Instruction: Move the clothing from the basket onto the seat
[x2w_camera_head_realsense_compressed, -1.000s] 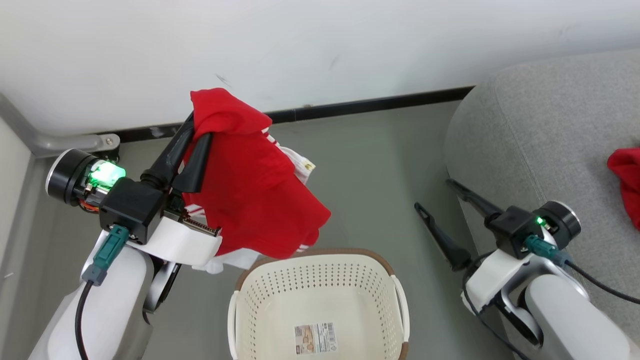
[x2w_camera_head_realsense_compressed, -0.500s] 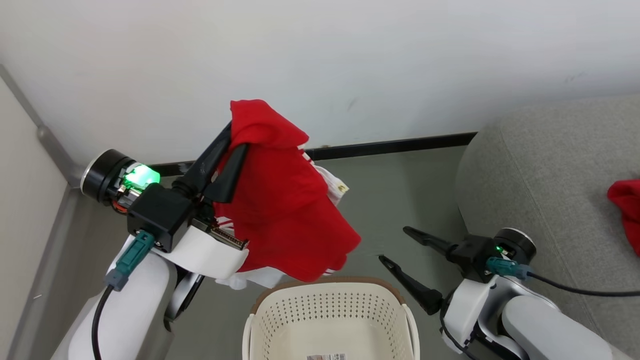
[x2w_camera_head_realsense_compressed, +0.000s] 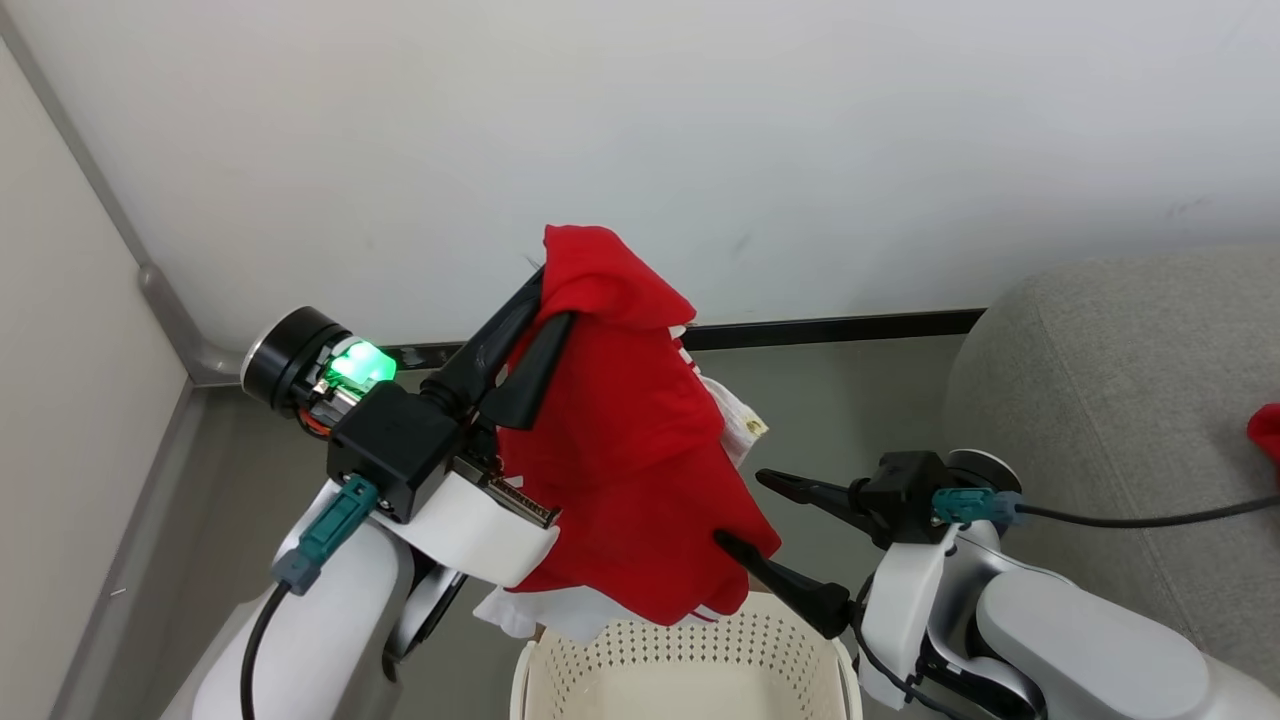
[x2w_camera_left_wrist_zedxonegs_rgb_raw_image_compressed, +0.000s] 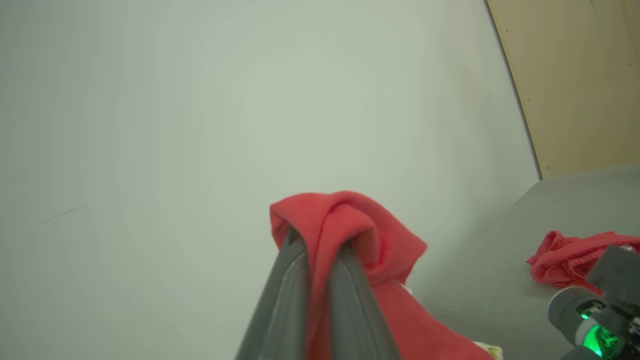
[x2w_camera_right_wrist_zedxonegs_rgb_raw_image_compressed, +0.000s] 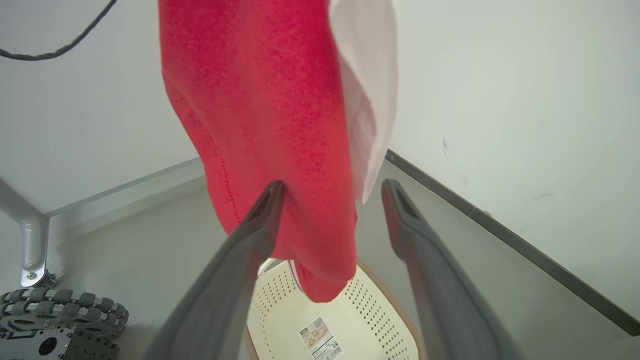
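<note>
My right gripper should next grab the red garment by its hanging lower hem (x2w_camera_head_realsense_compressed: 732, 564) to carry it onto the seat (x2w_camera_head_realsense_compressed: 1100, 380).
My left gripper (x2w_camera_head_realsense_compressed: 552, 300) is shut on the top fold of a bright red piece of clothing (x2w_camera_head_realsense_compressed: 630, 450) with white trim, which hangs in the air above the cream perforated basket (x2w_camera_head_realsense_compressed: 690, 650). The wrist view shows the fold pinched between the left gripper's (x2w_camera_left_wrist_zedxonegs_rgb_raw_image_compressed: 317, 240) fingers. My right gripper (x2w_camera_head_realsense_compressed: 740, 508) is open at the garment's lower hem. In its wrist view, the clothing (x2w_camera_right_wrist_zedxonegs_rgb_raw_image_compressed: 270, 110) hangs between the right gripper's (x2w_camera_right_wrist_zedxonegs_rgb_raw_image_compressed: 334, 186) spread fingers, against the left one. Below it is the basket (x2w_camera_right_wrist_zedxonegs_rgb_raw_image_compressed: 370, 310). The grey seat (x2w_camera_head_realsense_compressed: 1100, 380) is at the right, with another red garment (x2w_camera_left_wrist_zedxonegs_rgb_raw_image_compressed: 570, 260) on it.
A white wall with a black skirting strip (x2w_camera_head_realsense_compressed: 850, 328) stands close behind. A grey metal post (x2w_camera_head_realsense_compressed: 170, 310) runs down the left corner. Grey floor lies between basket and seat. My wheeled base (x2w_camera_right_wrist_zedxonegs_rgb_raw_image_compressed: 55, 320) shows at the lower left of the right wrist view.
The head camera has shifted, so the basket sits lower in view. My right gripper has swung left to the hanging garment's hem, still open. The left gripper keeps its hold.
</note>
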